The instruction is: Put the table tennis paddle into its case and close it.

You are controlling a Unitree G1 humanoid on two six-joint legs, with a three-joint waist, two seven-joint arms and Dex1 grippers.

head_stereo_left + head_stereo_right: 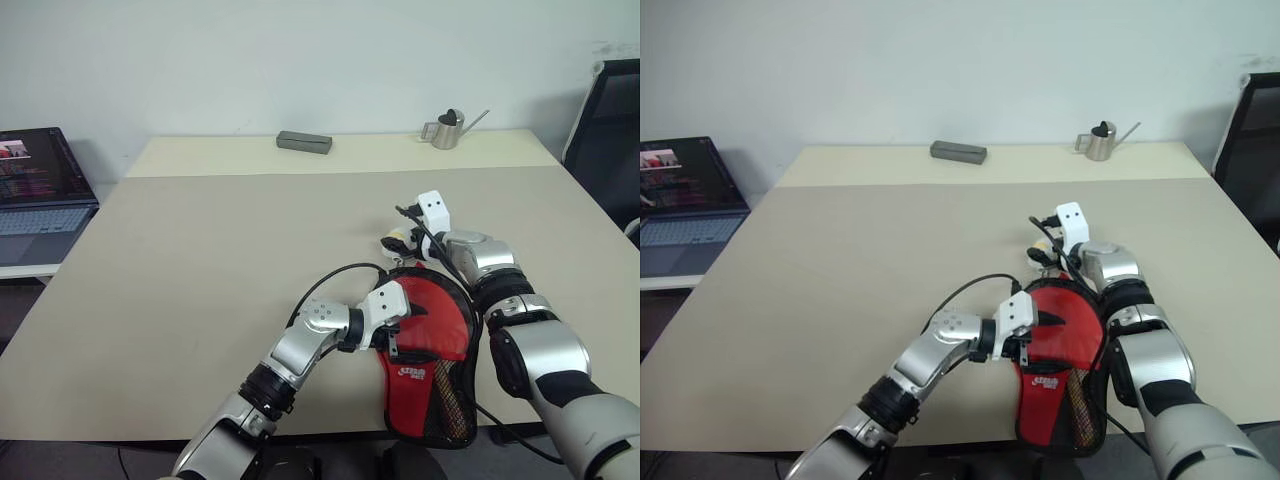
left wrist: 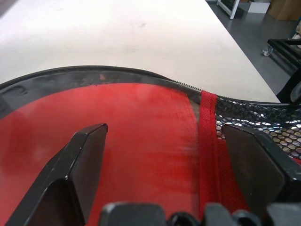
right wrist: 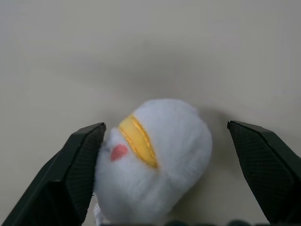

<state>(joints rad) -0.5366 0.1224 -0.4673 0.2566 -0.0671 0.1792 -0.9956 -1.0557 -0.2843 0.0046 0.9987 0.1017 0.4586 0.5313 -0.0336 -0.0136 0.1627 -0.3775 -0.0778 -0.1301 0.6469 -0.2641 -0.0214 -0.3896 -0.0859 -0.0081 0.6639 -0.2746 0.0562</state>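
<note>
My fingers reach down around the plush charm on the tabletop. My right gripper will close.
The case [image 1: 412, 385] lies flat near the table's front edge on the right, red with white lettering and a black mesh pocket [image 2: 263, 120]. My left gripper [image 2: 164, 127] is open, low over its round end, with a smooth red face and black rim between the fingers. I cannot tell whether that face is the paddle or the case's front. The white-yellow plush charm [image 3: 150, 155] lies on the table just beyond the case. My right gripper [image 3: 165, 126] is open, one finger on each side of the charm.
The table [image 1: 200, 260] is wide and beige. A grey box [image 1: 304, 142] and a metal watering can [image 1: 448, 130] stand at its far edge. A laptop [image 1: 40, 185] sits on a side desk at the left. A black chair [image 1: 610, 120] stands at the right.
</note>
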